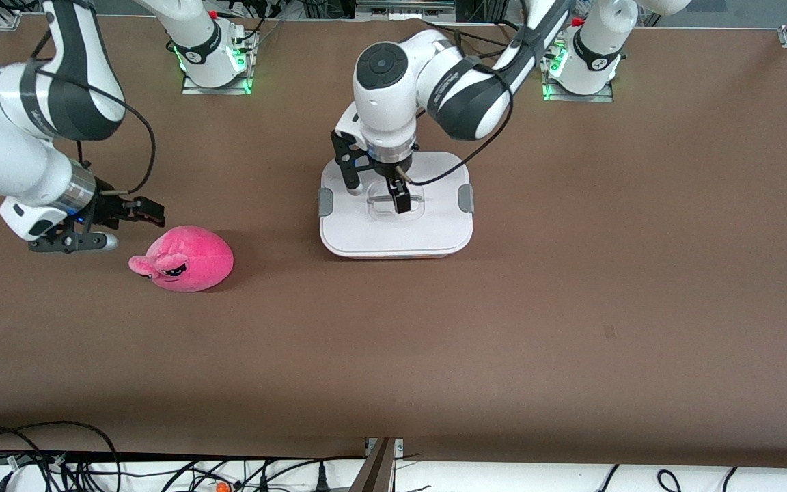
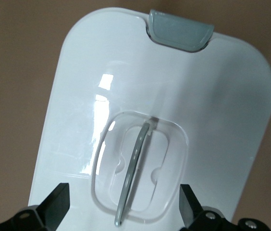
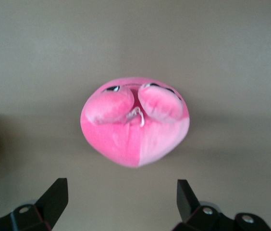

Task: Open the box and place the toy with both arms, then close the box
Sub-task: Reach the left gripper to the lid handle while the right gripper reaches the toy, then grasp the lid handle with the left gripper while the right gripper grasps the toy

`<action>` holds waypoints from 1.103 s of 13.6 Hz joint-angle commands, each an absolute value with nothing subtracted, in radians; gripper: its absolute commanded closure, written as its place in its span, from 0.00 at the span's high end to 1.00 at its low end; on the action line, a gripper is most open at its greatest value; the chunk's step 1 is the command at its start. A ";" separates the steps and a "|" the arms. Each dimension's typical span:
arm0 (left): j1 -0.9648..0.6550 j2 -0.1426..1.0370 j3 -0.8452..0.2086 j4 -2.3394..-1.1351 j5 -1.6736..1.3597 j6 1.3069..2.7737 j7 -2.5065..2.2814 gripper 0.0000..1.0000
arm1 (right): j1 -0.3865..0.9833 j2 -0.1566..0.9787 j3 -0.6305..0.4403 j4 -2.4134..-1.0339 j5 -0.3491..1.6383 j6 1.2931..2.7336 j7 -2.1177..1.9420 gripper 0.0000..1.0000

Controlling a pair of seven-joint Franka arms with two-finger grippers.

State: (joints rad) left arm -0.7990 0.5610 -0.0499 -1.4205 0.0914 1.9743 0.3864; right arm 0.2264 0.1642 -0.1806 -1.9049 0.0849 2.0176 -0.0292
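The right gripper grabs the pink toy (image 1: 192,258) by its looped tag area next, to put it into the box (image 1: 427,229).
The box (image 1: 427,229) sits mid-table with its white lid on and a grey clip (image 1: 465,198) at each end. My left gripper (image 1: 376,188) is open just above the lid, one finger on each side of the recessed centre handle (image 2: 135,168). The lid (image 2: 212,96) and one clip (image 2: 181,31) fill the left wrist view, where the left gripper (image 2: 123,204) holds nothing. The pink toy (image 1: 192,258) lies on the table toward the right arm's end. My right gripper (image 1: 127,225) is open and empty, raised high near the toy and apart from it. The toy (image 3: 135,125) shows ahead of the right gripper (image 3: 121,199) in the right wrist view.
The brown table (image 1: 571,307) carries only the box and the toy. The arm bases (image 1: 216,61) stand along the table's edge farthest from the front camera. Loose cables (image 1: 93,465) hang below the nearest edge.
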 commanded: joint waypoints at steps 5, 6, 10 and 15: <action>-0.830 0.598 -0.034 -1.401 0.152 1.983 0.422 1.00 | 0.227 0.221 -0.179 -2.045 0.109 2.304 -0.094 1.00; -0.830 0.598 -0.035 -1.401 0.152 1.982 0.423 1.00 | 0.227 0.228 -0.179 -2.045 0.112 2.313 -0.097 1.00; -0.850 0.591 -0.034 -1.401 0.152 1.948 0.413 0.26 | 0.227 0.265 -0.178 -2.048 0.114 2.370 -0.097 1.00; -0.850 0.584 -0.034 -1.399 0.152 1.934 0.419 0.00 | 0.227 0.281 -0.169 -2.091 0.115 2.436 -0.097 0.92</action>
State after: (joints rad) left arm -0.8380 0.5946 -0.0446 -1.4131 0.1268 1.9626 0.4072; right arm 0.2267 0.2838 -0.1728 -2.0682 0.0920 2.4075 -0.0763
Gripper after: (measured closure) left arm 0.762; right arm 0.009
